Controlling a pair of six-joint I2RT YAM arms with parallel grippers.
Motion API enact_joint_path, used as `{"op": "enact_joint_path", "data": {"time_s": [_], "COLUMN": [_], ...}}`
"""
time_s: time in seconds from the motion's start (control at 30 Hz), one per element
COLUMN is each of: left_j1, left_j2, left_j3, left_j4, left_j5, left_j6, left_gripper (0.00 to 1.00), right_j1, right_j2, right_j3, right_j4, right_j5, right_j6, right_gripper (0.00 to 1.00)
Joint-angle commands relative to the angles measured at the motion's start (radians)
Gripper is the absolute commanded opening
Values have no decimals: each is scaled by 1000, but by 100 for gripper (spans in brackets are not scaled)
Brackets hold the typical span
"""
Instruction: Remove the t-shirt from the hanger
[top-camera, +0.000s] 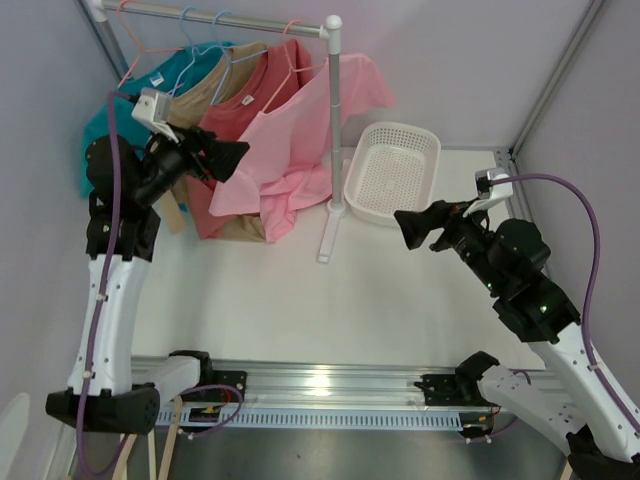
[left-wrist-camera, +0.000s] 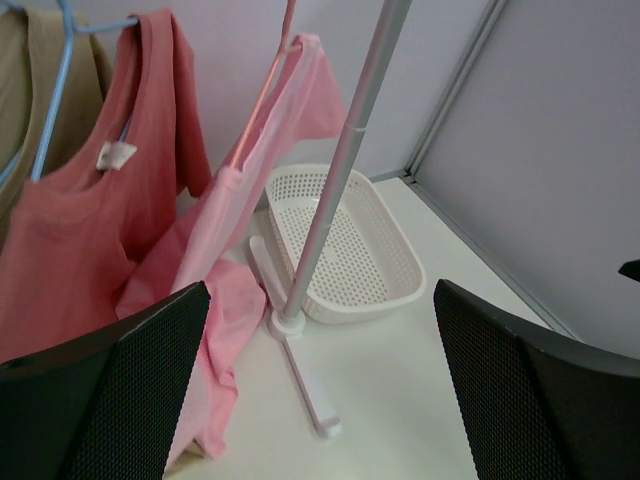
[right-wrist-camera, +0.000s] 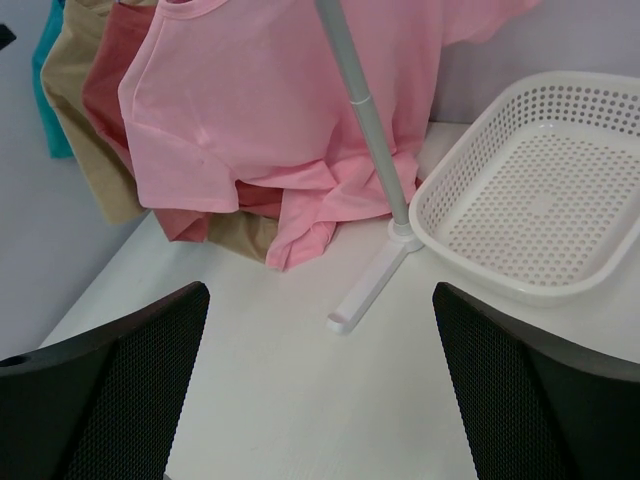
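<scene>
The t-shirt needs to be free to come off. My left gripper will next grab the pink hanger by its neck below the hook (top-camera: 289, 60) (left-wrist-camera: 286, 36), which leaves it free.
A light pink t-shirt (top-camera: 290, 150) hangs on a pink hanger (top-camera: 292, 40) at the right end of the white clothes rail (top-camera: 230, 18); its hem bunches on the table. It shows in the left wrist view (left-wrist-camera: 225, 290) and the right wrist view (right-wrist-camera: 260, 110). My left gripper (top-camera: 228, 158) is open and empty, raised just left of the pink shirt, close to its sleeve. My right gripper (top-camera: 412, 226) is open and empty, over the table right of the rail's upright, pointing toward the shirts.
A red t-shirt (top-camera: 255, 85), a tan one (top-camera: 210, 85) and a teal one (top-camera: 165, 75) hang further left on blue and pink hangers. A white perforated basket (top-camera: 392, 172) sits right of the rail's upright (top-camera: 335, 130), whose foot (top-camera: 327, 240) reaches forward on the table.
</scene>
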Motion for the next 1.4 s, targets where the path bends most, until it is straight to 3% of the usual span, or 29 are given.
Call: {"op": "enact_joint_path", "data": {"time_s": [0.0, 0.03, 0.23, 0.27, 0.37, 0.4, 0.5, 0.63, 0.77, 0.9, 1.23, 1.33, 1.37], "left_j1": [-4, -6, -44, -67, -104, -107, -107, -107, -113, -144, -187, -194, -196], "left_j2": [73, 111, 292, 359, 463, 530, 662, 789, 852, 880, 937, 961, 964], "left_j3": [104, 133, 327, 442, 557, 681, 862, 1004, 1003, 987, 993, 1007, 1006], "left_j4": [59, 102, 79, 22, -86, -102, -138, -146, -90, -45, 32, 35, 42], "left_j5": [104, 151, 119, 97, 35, 26, 26, 1, -17, -45, -48, -69, -72], "left_j6": [83, 100, 193, 224, 308, 308, 305, 307, 307, 389, 399, 397, 396], "left_gripper": [99, 100, 99, 100, 100, 99, 99, 100, 92, 93, 93, 87, 80], "right_j1": [3, 2, 3, 2, 3, 3, 3, 3, 2, 2, 2, 2, 0], "right_j2": [-38, -43, -73, -75, -79, -79, -78, -75, -67, -52, -7, -3, -4], "right_j3": [-5, -11, -25, -25, -16, -11, 0, 6, 23, 37, 32, 27, 26], "right_j4": [-2, 7, 21, 21, 18, 15, 5, -5, -19, -20, 1, 3, 4], "right_j5": [11, 8, -7, -10, -22, -21, -13, -9, -7, 2, 2, 2, 2], "right_j6": [-38, -42, -64, -65, -82, -87, -96, -105, -114, -128, -128, -128, -127], "right_gripper": [100, 99, 99, 99, 99, 99, 99, 99, 100, 99, 99, 99, 100]}}
